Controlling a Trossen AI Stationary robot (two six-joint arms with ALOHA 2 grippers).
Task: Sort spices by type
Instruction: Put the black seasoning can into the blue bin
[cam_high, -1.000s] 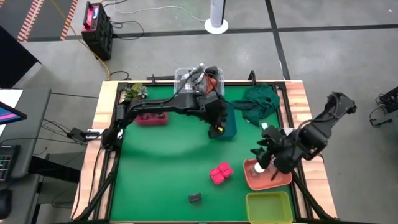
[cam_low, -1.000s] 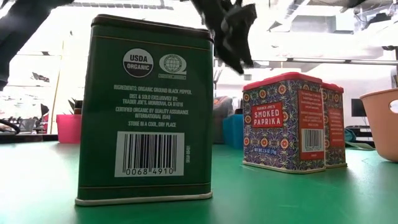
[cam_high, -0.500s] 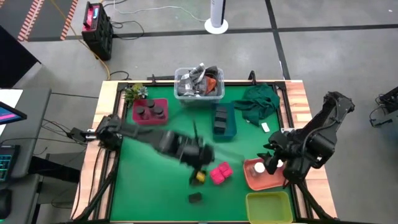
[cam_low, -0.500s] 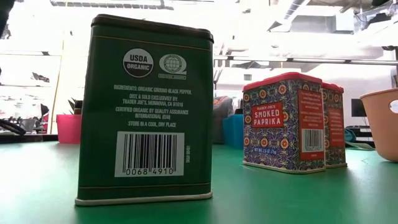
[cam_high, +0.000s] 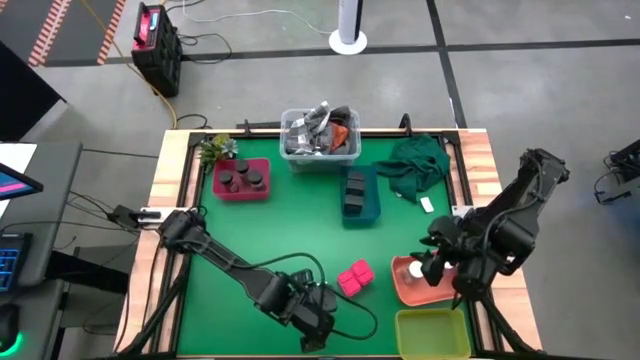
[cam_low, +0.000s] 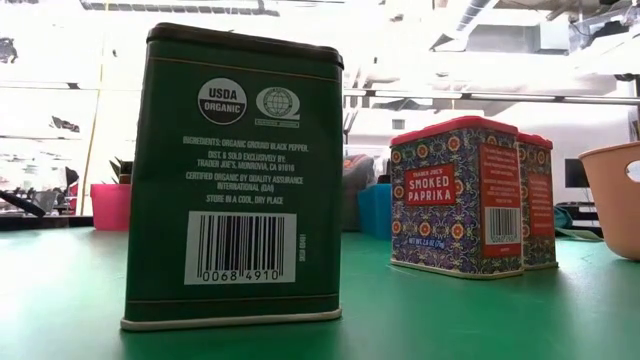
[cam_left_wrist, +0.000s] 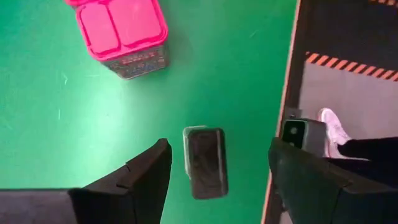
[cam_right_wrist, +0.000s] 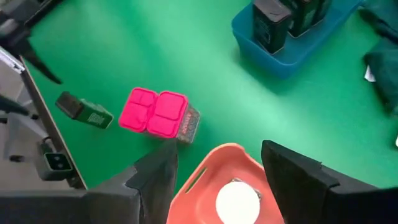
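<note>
I will grab the dark green tin by its long sides with my left gripper next, to sort it with the dark boxes in the blue tray (cam_high: 372, 205).
A dark green rectangular tin (cam_left_wrist: 205, 162) stands upright near the table's near edge. My left gripper (cam_left_wrist: 221, 149) hangs open above it, one finger on either side, apart from it. In the high view that gripper (cam_high: 315, 320) covers the tin. Two pink-lidded paprika tins (cam_high: 352, 278) stand side by side close by. A white-capped jar (cam_right_wrist: 238, 202) stands in the salmon tray (cam_high: 440, 290). My right gripper (cam_high: 435, 263) hovers open over it. Dark boxes (cam_high: 355, 190) stand in the blue tray (cam_high: 372, 205). Dark round jars (cam_high: 240, 180) stand in the pink tray (cam_high: 222, 192).
A yellow tray (cam_high: 432, 332) lies at the near right corner. At the far edge are a clear bin of clutter (cam_high: 320, 135), a green cloth (cam_high: 415, 165) and a small plant (cam_high: 213, 148). Bare green mat (cam_high: 250, 235) lies between the trays.
My left arm has swung fast from the blue tray at the far side, across the mat toward the near edge, and now hangs over the dark green tin. The tins have stayed where they were.
</note>
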